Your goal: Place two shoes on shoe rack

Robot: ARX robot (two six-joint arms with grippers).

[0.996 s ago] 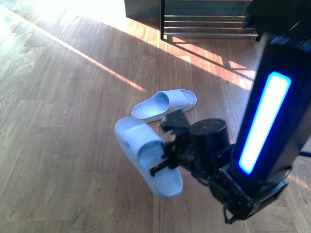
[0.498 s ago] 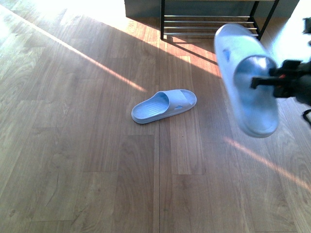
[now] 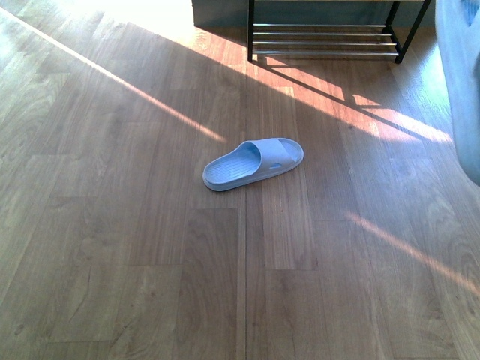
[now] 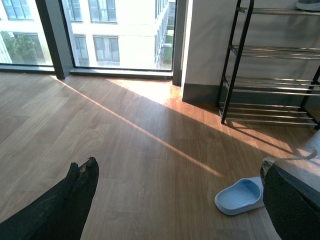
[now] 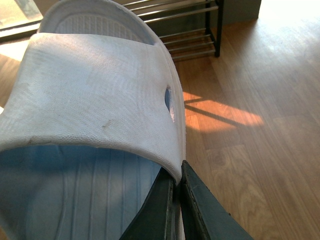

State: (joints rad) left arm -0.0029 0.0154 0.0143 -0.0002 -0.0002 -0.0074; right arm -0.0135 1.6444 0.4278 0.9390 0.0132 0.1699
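Note:
My left gripper should grab the pale blue slide sandal's strap (image 3: pixel 271 154) next. It will then be able to set the sandal on the shoe rack (image 3: pixel 322 41).
One pale blue slide sandal (image 3: pixel 253 163) lies on the wooden floor, also seen in the left wrist view (image 4: pixel 240 196). A second pale blue slide sandal (image 5: pixel 95 100) fills the right wrist view, where my right gripper (image 5: pixel 177 200) is shut on the edge of its strap. In the front view only a blurred part of this held sandal (image 3: pixel 466 90) shows at the right edge, raised off the floor. The shoe rack (image 3: pixel 322 41) stands at the far wall, black-framed with silver rods (image 4: pixel 270 65) (image 5: pixel 190 30). My left gripper (image 4: pixel 180 200) is open and holds nothing.
Wooden plank floor (image 3: pixel 150 247) with bright sunlight stripes. Large windows (image 4: pixel 100 35) and a grey wall (image 4: pixel 205 45) stand to the left of the rack. A dark skirting runs along the foot of the wall behind the rack.
My right arm swung from low in the middle of the front view up and to the right, carrying the sandal almost out of frame. The other sandal stayed on the floor.

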